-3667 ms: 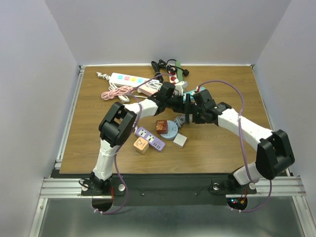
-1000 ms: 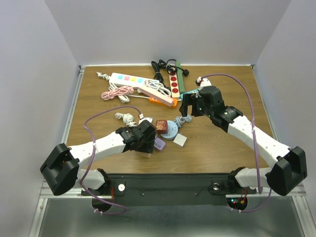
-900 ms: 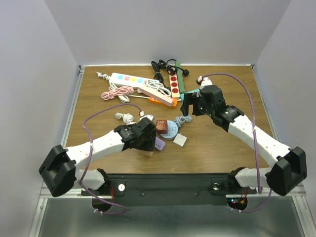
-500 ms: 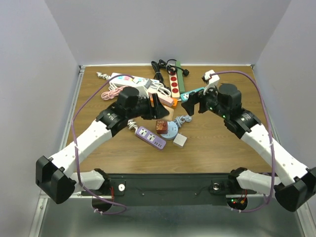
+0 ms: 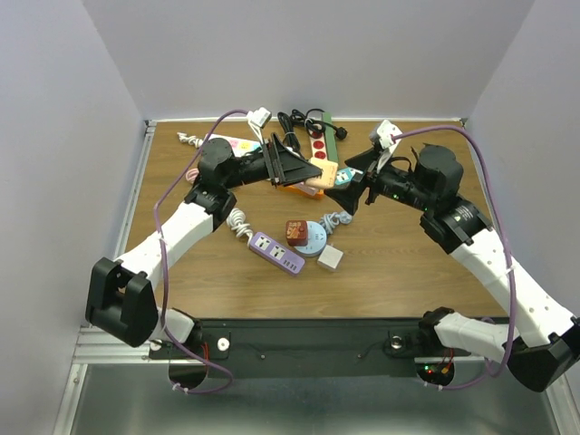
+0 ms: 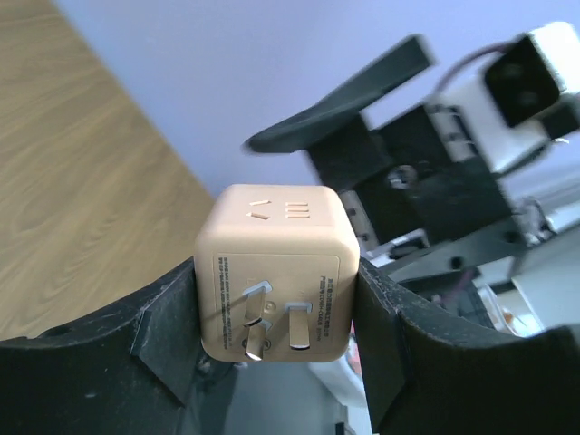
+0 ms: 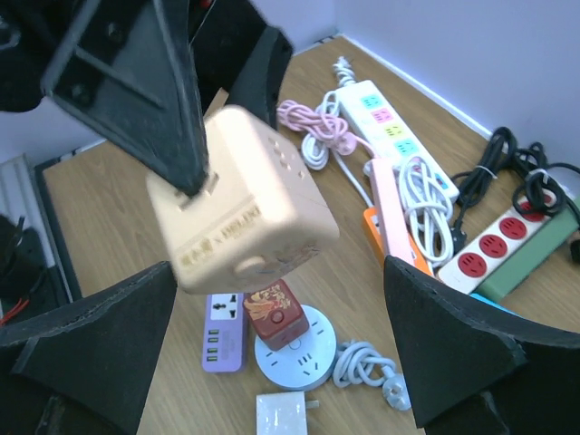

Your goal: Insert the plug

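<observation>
My right gripper grabs the tan cube plug point(image 5: 323, 173) point(image 7: 245, 201) by its opposite sides next, metal prongs facing away, so the prongs stay free to insert.
My left gripper point(image 6: 276, 313) is shut on a tan cube plug point(image 6: 276, 281) and holds it in the air, its metal prongs facing the left wrist camera. The cube also shows in the right wrist view point(image 7: 240, 213), high above the table, between my open right fingers point(image 7: 91, 335). My right gripper point(image 5: 353, 179) is open and empty, raised, facing the left gripper point(image 5: 290, 166) over the back middle of the table. Below lie a purple power strip point(image 5: 275, 253) and a round white socket point(image 5: 314, 242) with a red cube point(image 5: 295, 232) plugged into it.
A white adapter point(image 5: 330, 257) lies by the round socket, with a grey coiled cable point(image 7: 367, 367) beside it. Along the back lie a white strip point(image 7: 394, 122), a pink cable point(image 7: 313, 127), orange and pink strips point(image 7: 390, 222), a red-socket strip point(image 7: 494, 245) and black cables point(image 7: 507, 163).
My left arm has lifted the tan cube from the table near the purple strip up toward the back middle. My right gripper has risen and turned to face it.
</observation>
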You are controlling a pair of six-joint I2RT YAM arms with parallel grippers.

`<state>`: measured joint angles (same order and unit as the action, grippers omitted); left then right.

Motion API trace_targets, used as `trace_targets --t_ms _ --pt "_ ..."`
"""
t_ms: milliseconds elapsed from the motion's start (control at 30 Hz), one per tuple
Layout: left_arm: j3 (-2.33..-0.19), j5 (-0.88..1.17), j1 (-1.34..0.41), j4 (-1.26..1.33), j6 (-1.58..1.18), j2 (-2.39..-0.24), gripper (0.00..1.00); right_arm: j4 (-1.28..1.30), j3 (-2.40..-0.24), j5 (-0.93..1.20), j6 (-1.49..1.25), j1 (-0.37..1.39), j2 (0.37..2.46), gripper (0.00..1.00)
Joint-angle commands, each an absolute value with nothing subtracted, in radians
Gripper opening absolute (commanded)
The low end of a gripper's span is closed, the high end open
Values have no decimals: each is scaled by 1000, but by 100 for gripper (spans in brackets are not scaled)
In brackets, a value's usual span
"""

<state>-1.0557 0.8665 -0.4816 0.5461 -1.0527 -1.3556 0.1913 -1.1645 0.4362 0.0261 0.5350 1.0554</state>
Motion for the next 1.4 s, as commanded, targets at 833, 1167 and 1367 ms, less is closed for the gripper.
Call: trace_targets --t_ms 833,1167,1367 --pt "-957 1031 -472 1279 -1724 -1351 0 -32 -1241 646 135 540 1045 99" --pt "-948 1028 -472 1273 -1732 -1359 0 -123 -1238 692 95 568 1084 99" --pt "-933 1023 -476 1345 -1788 -1379 0 -155 -1244 703 89 598 1101 94"
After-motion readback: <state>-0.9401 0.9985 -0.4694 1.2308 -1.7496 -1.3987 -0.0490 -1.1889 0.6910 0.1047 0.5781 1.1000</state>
